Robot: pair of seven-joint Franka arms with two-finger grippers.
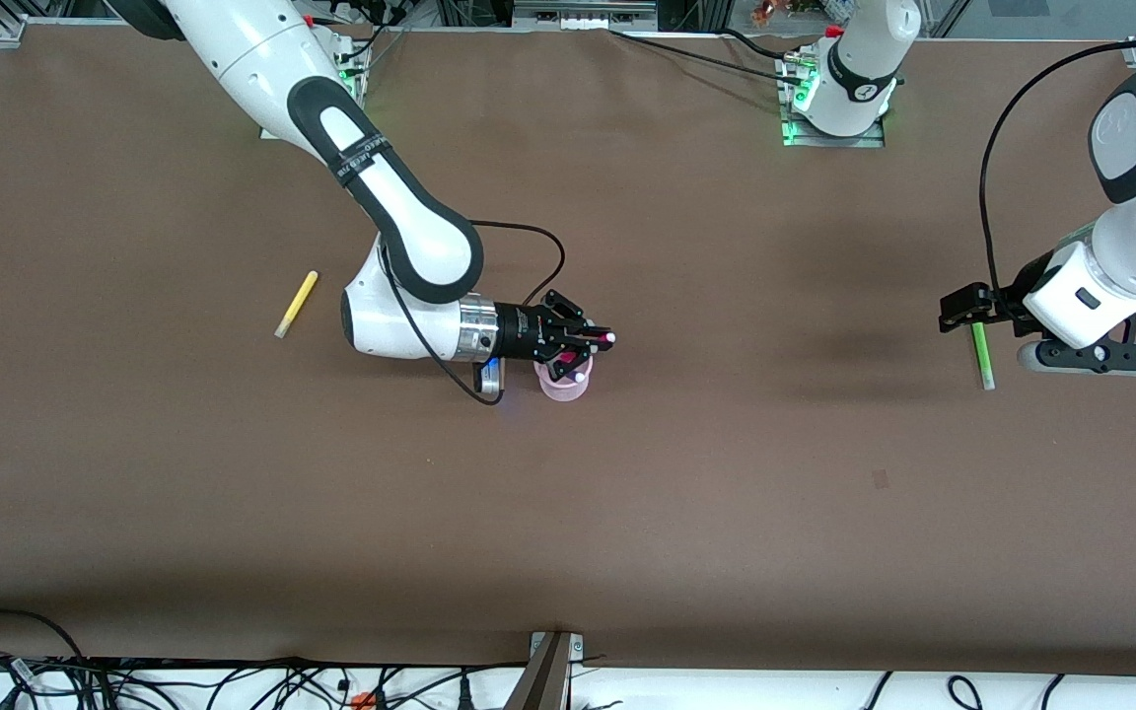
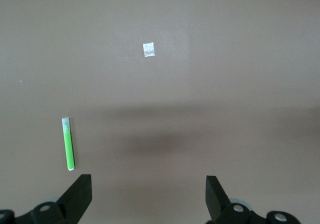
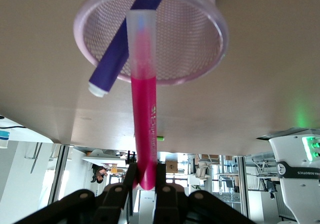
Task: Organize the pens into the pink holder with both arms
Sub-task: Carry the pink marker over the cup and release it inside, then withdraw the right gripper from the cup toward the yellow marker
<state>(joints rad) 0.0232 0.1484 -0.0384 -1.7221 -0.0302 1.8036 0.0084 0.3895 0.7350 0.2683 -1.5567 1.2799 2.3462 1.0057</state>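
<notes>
The robot's right gripper needs to open, because the magenta pen's pale end reaches inside the holder's rim and the magenta pen would rest in the holder.
My right gripper hangs over the pink holder near the table's middle, shut on the magenta-pink pen. In the right wrist view the gripper holds that pen by one end, and its pale end reaches into the holder. The dark purple pen leans inside, its white end over the rim. The bright green pen lies toward the left arm's end of the table. My left gripper is open high above it; the pen lies beside one finger, outside the gripper. The yellow pen lies toward the right arm's end.
A small pale tape patch is stuck to the brown table, nearer to the front camera than the green pen. The right arm's forearm and black cable hang over the table between the yellow pen and the holder.
</notes>
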